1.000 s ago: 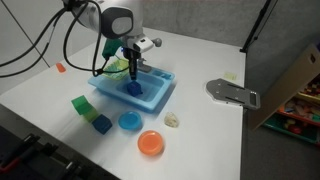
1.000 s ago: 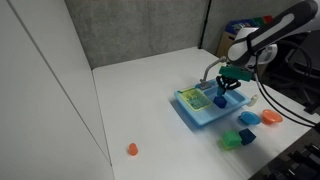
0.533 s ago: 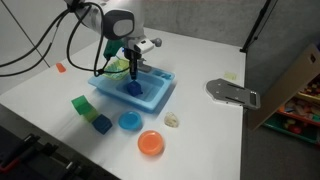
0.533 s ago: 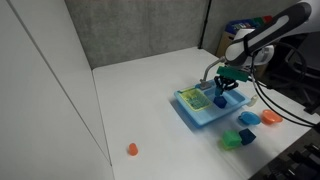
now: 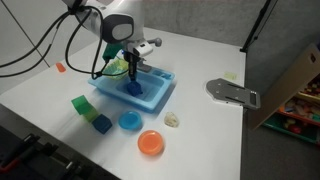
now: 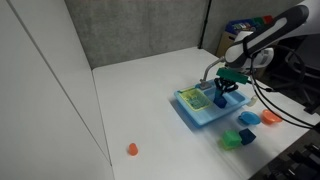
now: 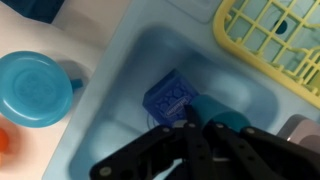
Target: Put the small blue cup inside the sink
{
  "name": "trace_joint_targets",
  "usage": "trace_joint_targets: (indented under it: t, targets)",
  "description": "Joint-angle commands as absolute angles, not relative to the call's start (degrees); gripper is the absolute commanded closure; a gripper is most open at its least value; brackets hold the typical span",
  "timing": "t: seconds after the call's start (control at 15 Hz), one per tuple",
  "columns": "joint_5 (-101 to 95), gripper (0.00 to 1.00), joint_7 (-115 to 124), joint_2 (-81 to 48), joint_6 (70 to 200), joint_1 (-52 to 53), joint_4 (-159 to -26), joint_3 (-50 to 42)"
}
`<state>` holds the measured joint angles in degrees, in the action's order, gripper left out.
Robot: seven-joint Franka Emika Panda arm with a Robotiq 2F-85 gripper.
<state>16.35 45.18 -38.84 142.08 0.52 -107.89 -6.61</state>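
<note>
I need to open my gripper now: the small blue cup at my fingers is inside the basin, beside the rack, and would stay in the sink.
A small dark blue block [image 7: 168, 97] lies in the basin of the light blue sink [image 7: 110, 100]. It also shows in both exterior views [image 5: 133, 91] [image 6: 219, 102]. My gripper [image 7: 187, 122] reaches down into the basin, its fingers close together on a cup's edge. A teal rounded part [image 7: 220, 113] shows right beside the fingertips. In both exterior views the gripper [image 5: 132, 82] [image 6: 221, 92] stands upright over the sink [image 5: 160, 97] [image 6: 196, 116]. The contact itself is partly hidden by the fingers.
The yellow-green dish rack [image 7: 275, 35] fills the sink's other part. On the table beside the sink lie a green block [image 5: 80, 103], a dark blue block [image 5: 90, 113], a light green block [image 5: 102, 125], a round blue dish [image 5: 129, 121] and an orange dish [image 5: 150, 143]. A grey metal plate [image 5: 232, 92] lies farther off.
</note>
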Motion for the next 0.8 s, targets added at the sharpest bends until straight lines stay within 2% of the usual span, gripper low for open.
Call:
trace_joint_targets:
  t: [0.0,0.67,0.73]
  targets:
    - [17.60,0.96,47.03,-38.17,143.70,0.73,-109.30,-6.60]
    - [18.73,0.95,49.20,-37.98,144.92,0.46,-110.74,-6.57]
    - [18.71,0.85,49.46,-38.03,144.86,0.46,-110.68,-6.57]
